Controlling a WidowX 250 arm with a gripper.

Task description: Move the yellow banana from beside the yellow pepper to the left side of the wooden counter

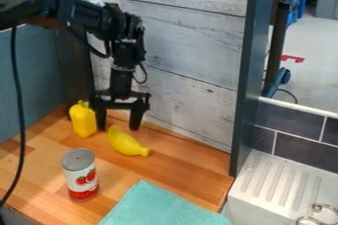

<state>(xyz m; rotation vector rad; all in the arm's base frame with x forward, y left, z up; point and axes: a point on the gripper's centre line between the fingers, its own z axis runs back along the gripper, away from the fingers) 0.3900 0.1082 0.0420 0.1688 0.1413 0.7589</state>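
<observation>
The yellow banana has a thick middle. My gripper should grab the banana there next, so that I can carry it to the left side of the counter.
The black gripper (119, 120) hangs at the back of the wooden counter, near the whitewashed plank wall, its two fingers spread apart with nothing seen between them. Close beside its left finger stands a yellow bell pepper (83, 119). A yellow banana-like toy (125, 142) lies just in front of the gripper, its narrow tip toward the right. Nearer the camera, a can (80, 175) with a grey top and a red and white tomato label stands upright.
A folded teal cloth (161, 206) lies at the counter's front edge. To the right, past a dark upright post (249, 76), is a white sink with a ridged drainboard (280, 182). A black cable (19, 105) hangs at the left.
</observation>
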